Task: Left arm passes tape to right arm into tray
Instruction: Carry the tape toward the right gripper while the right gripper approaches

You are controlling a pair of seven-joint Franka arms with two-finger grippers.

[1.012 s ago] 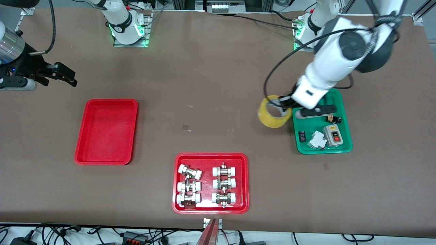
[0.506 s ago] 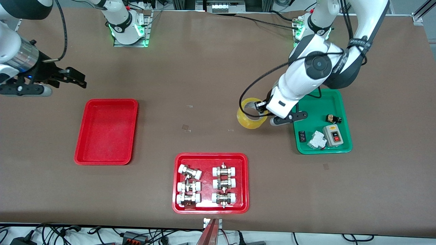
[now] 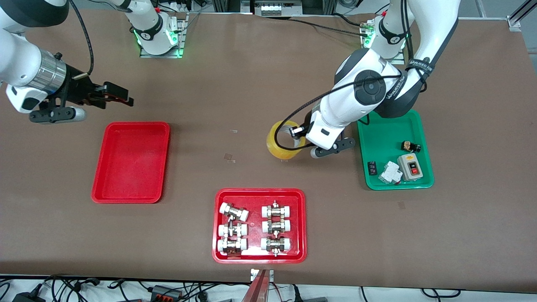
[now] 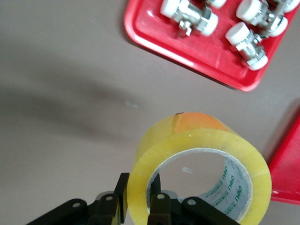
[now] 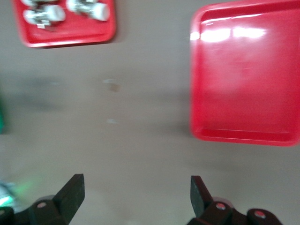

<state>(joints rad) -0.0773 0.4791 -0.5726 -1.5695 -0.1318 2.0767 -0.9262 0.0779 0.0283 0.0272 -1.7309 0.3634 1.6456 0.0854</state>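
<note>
I should next grab the flat sides of the tape point(image 3: 282, 142) with my right gripper to take it over. Then I should lay the roll in the plain red tray point(image 3: 131, 162).
The tape point(image 3: 282, 142) is a translucent yellow roll with a whitish core, held up over the bare table between the green tray and the table's middle. My left gripper point(image 3: 296, 131) is shut on the roll's wall, one finger inside the core and one outside, as the left wrist view shows point(image 4: 138, 202) with the tape point(image 4: 197, 154) filling the lower part. The plain red tray point(image 3: 131, 162) lies empty toward the right arm's end; it also shows in the right wrist view point(image 5: 243, 79). My right gripper point(image 3: 119, 97) is open and empty, over the table just above that tray's edge point(image 5: 136, 192).
A red tray of metal fittings point(image 3: 259, 225) lies near the front edge, also seen in the left wrist view point(image 4: 211, 51). A green tray point(image 3: 394, 151) with a switch box and small parts sits toward the left arm's end.
My left gripper has carried the tape away from the green tray toward the table's middle. My right gripper has moved in toward the middle, along the plain red tray's upper edge.
</note>
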